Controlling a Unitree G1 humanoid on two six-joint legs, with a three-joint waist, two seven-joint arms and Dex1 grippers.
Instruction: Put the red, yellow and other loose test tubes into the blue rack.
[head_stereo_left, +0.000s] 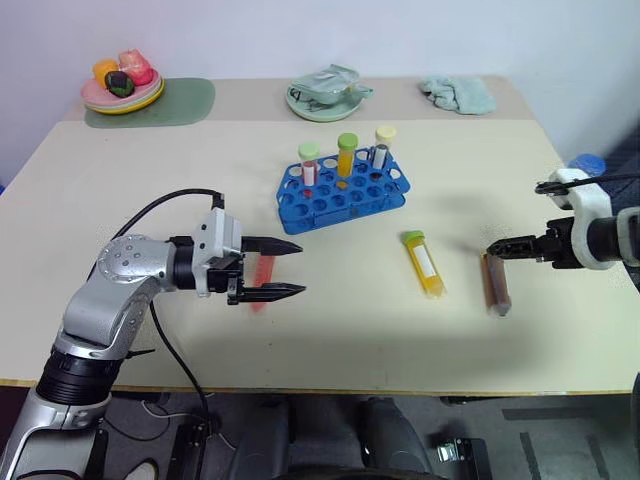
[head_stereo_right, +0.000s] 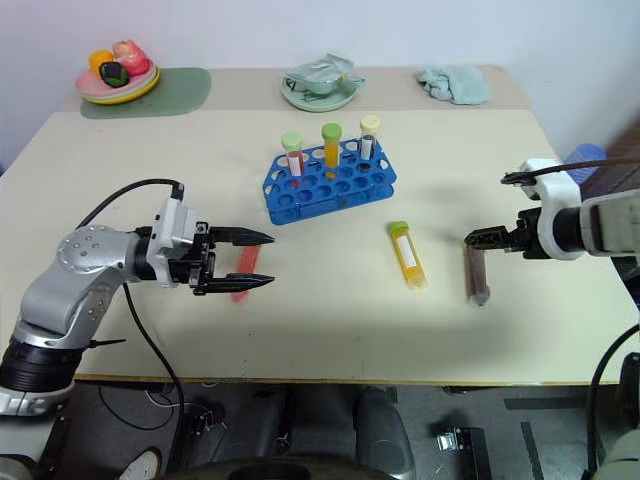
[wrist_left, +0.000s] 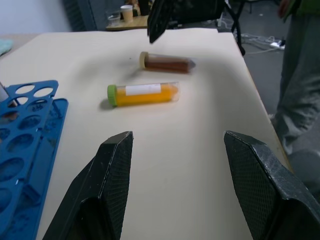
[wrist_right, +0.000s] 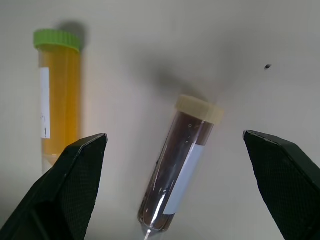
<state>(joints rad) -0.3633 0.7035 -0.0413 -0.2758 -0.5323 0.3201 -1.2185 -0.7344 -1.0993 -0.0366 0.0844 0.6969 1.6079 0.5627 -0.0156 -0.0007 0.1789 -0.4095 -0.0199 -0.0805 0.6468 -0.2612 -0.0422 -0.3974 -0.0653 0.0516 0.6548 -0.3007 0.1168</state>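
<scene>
It isn't time to close on the brown tube with the cream cap (wrist_right: 200, 109) yet: my right gripper's fingers are still a little above the tube in the right wrist view, so they need to first go down to it.
The blue rack (head_stereo_left: 340, 190) stands mid-table with three capped tubes upright in its back row. A red test tube (head_stereo_left: 262, 280) lies on the table, partly hidden behind my left gripper (head_stereo_left: 300, 268). That gripper hovers level and open with nothing between its fingers (wrist_left: 112, 170). The yellow test tube (head_stereo_left: 424, 264), with a green cap and white label, lies right of the rack. Beside it lies the dark brown test tube (head_stereo_left: 495, 284) with a cream cap. My right gripper (wrist_right: 174, 136) hangs open just above the brown tube's (wrist_right: 182, 165) cap end, fingers on either side and apart from it.
At the back left a plate of toy fruit (head_stereo_left: 122, 85) sits on a green mat (head_stereo_left: 185, 100). A dish with crumpled wrapping (head_stereo_left: 325, 92) and a pale cloth (head_stereo_left: 458, 93) are further right. A person (wrist_left: 300, 75) stands by the table's front edge.
</scene>
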